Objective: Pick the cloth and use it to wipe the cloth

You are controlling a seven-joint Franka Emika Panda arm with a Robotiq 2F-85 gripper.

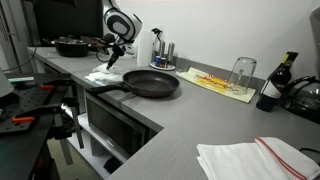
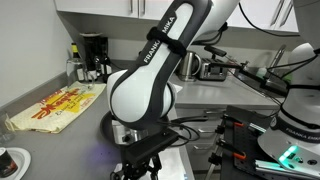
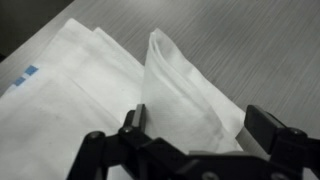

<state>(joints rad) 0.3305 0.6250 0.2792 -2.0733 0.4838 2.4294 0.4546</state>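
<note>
The robot's gripper will next grab the white cloth by its raised fold, so the rest stays loose beneath the gripper to wipe.
A white cloth lies crumpled on the grey counter, with one fold standing up. In the wrist view my gripper is open, and its two fingers straddle the raised fold, one on each side. In an exterior view the gripper hangs just above the cloth at the far left of the counter. In an exterior view the arm hides most of the cloth; only a white edge shows beside the gripper.
A black frying pan sits right beside the cloth. A second white cloth with a red stripe lies at the front. A yellow mat, an upturned glass, a bottle and a pot stand further back.
</note>
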